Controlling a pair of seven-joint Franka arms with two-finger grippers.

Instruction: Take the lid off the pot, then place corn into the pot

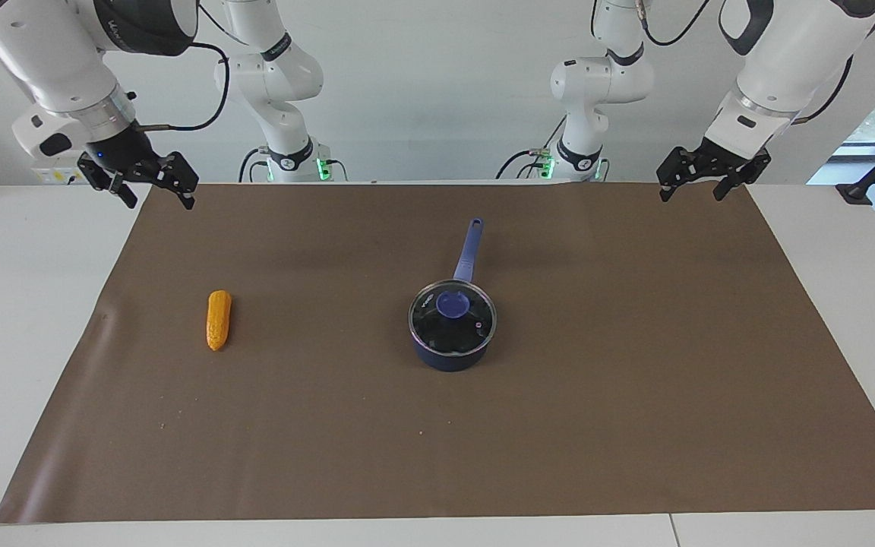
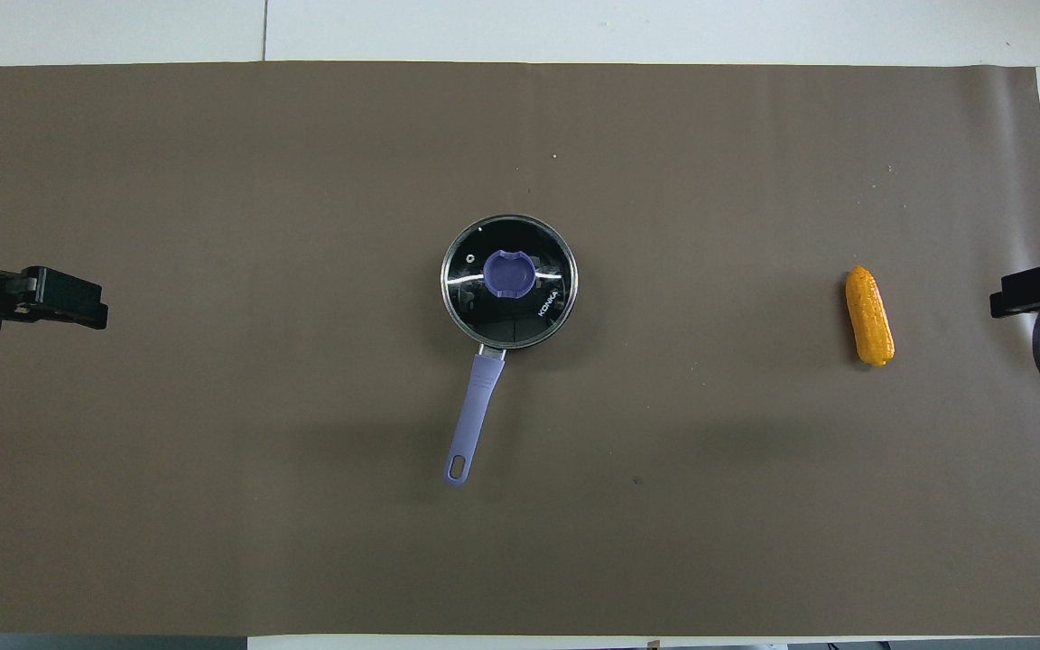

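Note:
The lid's glass disc spreads as wide as the pot, so my left gripper needs to grab the lid's narrow blue-purple knob (image 2: 510, 274) next.
The navy pot (image 1: 453, 357) stands mid-table on the brown mat, its long blue-purple handle (image 1: 468, 247) pointing toward the robots. The glass lid (image 1: 437, 328) with its blue-purple knob (image 1: 453, 304) sits closed on it; lid (image 2: 509, 311) and handle (image 2: 477, 406) also show in the overhead view. The corn (image 1: 218, 320) lies on the mat toward the right arm's end, and shows from overhead (image 2: 870, 315). My right gripper (image 1: 159, 201) hangs open and empty above the mat's edge by its base. My left gripper (image 1: 692, 196) hangs open and empty above the middle of the mat's left edge in the overhead view.
The brown mat (image 1: 635, 395) covers most of the white table (image 1: 20, 319). A few small crumbs dot the mat. Gripper tips show at the overhead view's edges: left gripper (image 2: 78, 305), right gripper (image 2: 1021, 296).

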